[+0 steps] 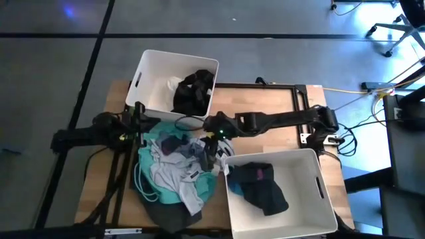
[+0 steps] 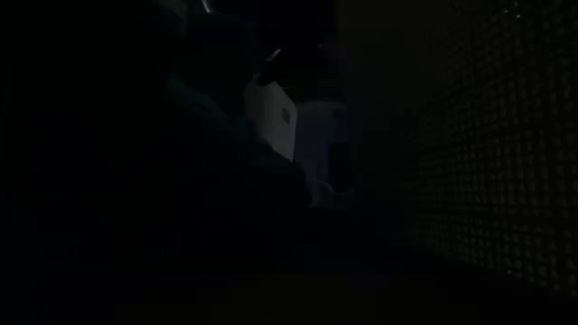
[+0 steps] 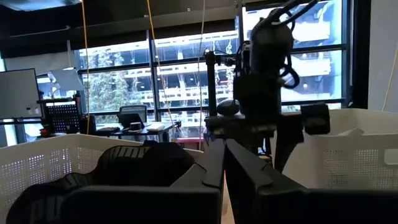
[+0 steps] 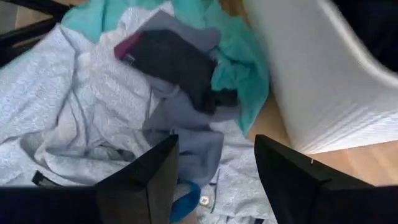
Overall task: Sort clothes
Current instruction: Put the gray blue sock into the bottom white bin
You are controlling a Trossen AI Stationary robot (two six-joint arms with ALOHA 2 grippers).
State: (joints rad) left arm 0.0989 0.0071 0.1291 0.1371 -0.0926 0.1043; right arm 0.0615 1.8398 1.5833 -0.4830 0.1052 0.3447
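Note:
I need to grab the small grey piece by its bright blue end (image 4: pixel 185 204) with my right gripper next, to sort it out of the pile.
The clothes lie in a pile (image 1: pixel 174 174) on the table's near left. It holds a teal garment (image 4: pixel 239 56), a pale grey-blue one (image 4: pixel 81 106), a small dark grey piece (image 4: pixel 174 59) and a bright blue bit (image 4: pixel 186 196). My right gripper (image 1: pixel 211 151) is open and points down just above the pile's right side (image 4: pixel 214 168), with grey-blue cloth (image 4: pixel 186 124) below its fingers. My left gripper (image 1: pixel 136 119) is shut and empty (image 3: pixel 222 163), level at the pile's far left edge. The low view is very dark, dimly showing a white object near the middle and the mesh wall of a bin along the right.
A white bin (image 1: pixel 149 73) at the far left holds a black garment (image 1: pixel 192 89). A second white bin (image 1: pixel 312 199) at the near right holds dark clothes (image 1: pixel 262 189). Its wall (image 4: pixel 311 81) stands close beside my right gripper. A black frame (image 1: pixel 292 89) lies at the far right.

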